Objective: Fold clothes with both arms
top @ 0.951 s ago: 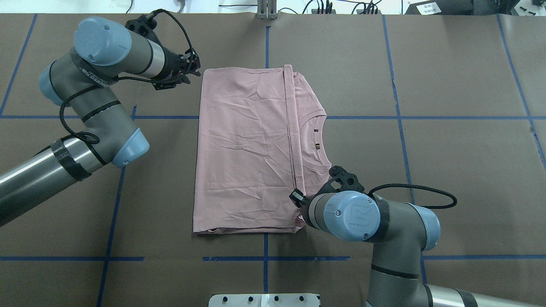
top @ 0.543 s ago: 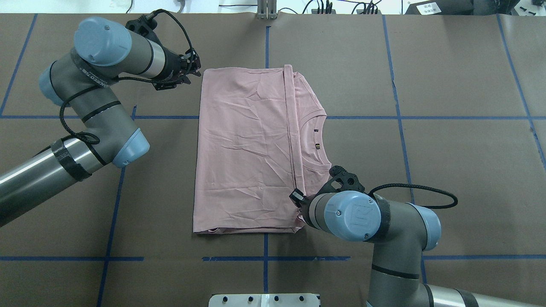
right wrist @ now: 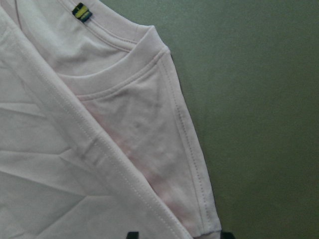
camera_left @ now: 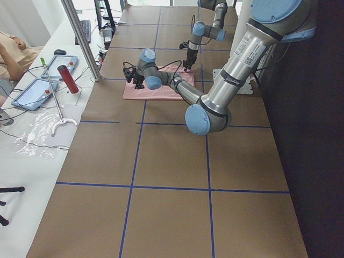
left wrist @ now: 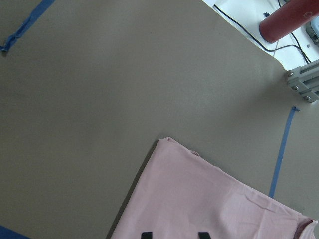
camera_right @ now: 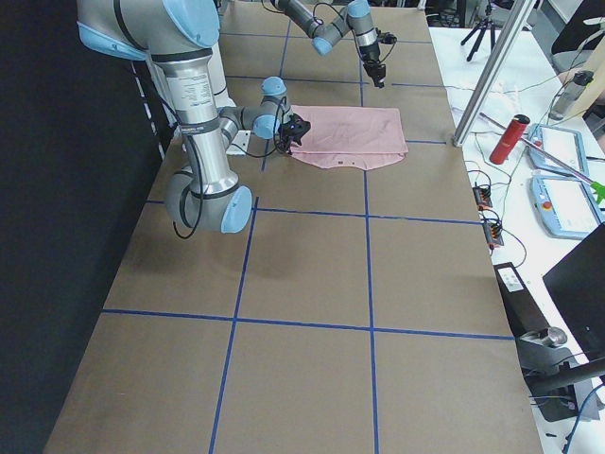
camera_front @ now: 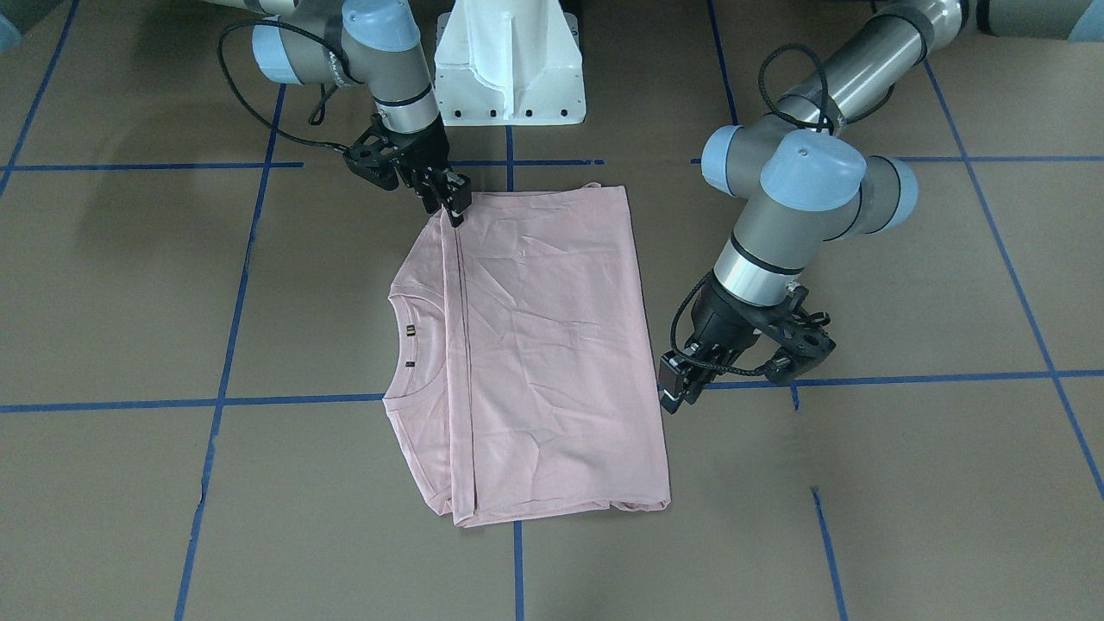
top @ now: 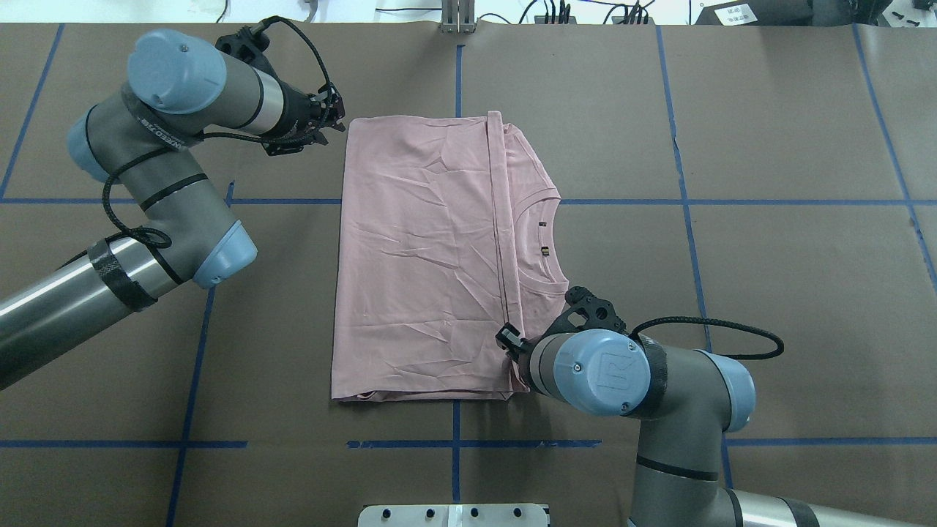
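The robot's right gripper will take hold of the shirt (camera_front: 548, 352) next by its sleeve-side corner at the folded strip's end (camera_front: 449, 216), and this is to fold the shirt in half.
The pale pink T-shirt (top: 417, 256) lies folded on the brown table with the plain side up and the ribbed collar (top: 547, 241) showing at its right. It also shows in the front view (camera_front: 543, 345). My left gripper (top: 338, 117) is open and hovers just off the shirt's far left corner; its wrist view shows that corner (left wrist: 167, 142) below it. My right gripper (top: 507, 340) is open at the shirt's near right part. Its fingertips stand either side of the shoulder seam (right wrist: 192, 164), and in the front view it (camera_front: 454, 207) is low on the cloth.
The white pedestal base (camera_front: 509, 69) stands at the table's near edge. Blue tape lines (top: 457, 443) cross the brown table. A metal post (top: 457, 15) stands at the far edge. A red cylinder (camera_right: 515, 139) and tablets (camera_left: 35, 91) are on the side bench beyond it.
The right gripper has opened at the shirt's near right part. The left arm and the shirt have not moved.
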Robot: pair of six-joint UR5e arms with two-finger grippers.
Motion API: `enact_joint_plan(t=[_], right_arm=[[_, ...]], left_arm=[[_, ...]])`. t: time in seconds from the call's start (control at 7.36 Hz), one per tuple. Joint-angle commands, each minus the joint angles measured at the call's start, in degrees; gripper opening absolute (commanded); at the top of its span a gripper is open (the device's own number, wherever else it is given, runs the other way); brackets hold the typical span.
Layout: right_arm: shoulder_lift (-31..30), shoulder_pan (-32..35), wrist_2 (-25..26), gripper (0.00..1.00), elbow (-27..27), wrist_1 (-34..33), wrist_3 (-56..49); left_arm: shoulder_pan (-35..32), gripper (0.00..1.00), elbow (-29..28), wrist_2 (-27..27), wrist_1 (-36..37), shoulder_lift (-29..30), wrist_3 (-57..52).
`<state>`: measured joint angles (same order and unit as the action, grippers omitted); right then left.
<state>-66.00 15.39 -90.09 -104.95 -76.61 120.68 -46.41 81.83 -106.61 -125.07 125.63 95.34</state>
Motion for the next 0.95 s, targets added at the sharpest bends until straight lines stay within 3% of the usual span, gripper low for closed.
enact_joint_plan(t=[0.0,0.82], right_arm=[[0.0,0.0,0.0,0.68,0.4,0.0,0.0],[0.1,-0.3,-0.1,0.54,1.0,0.0,-0.1]], left_arm=[[0.0,0.42,0.0,0.0,0.0,0.1,0.3],[0.0,0.42,0.0,0.0,0.0,0.0,0.4]])
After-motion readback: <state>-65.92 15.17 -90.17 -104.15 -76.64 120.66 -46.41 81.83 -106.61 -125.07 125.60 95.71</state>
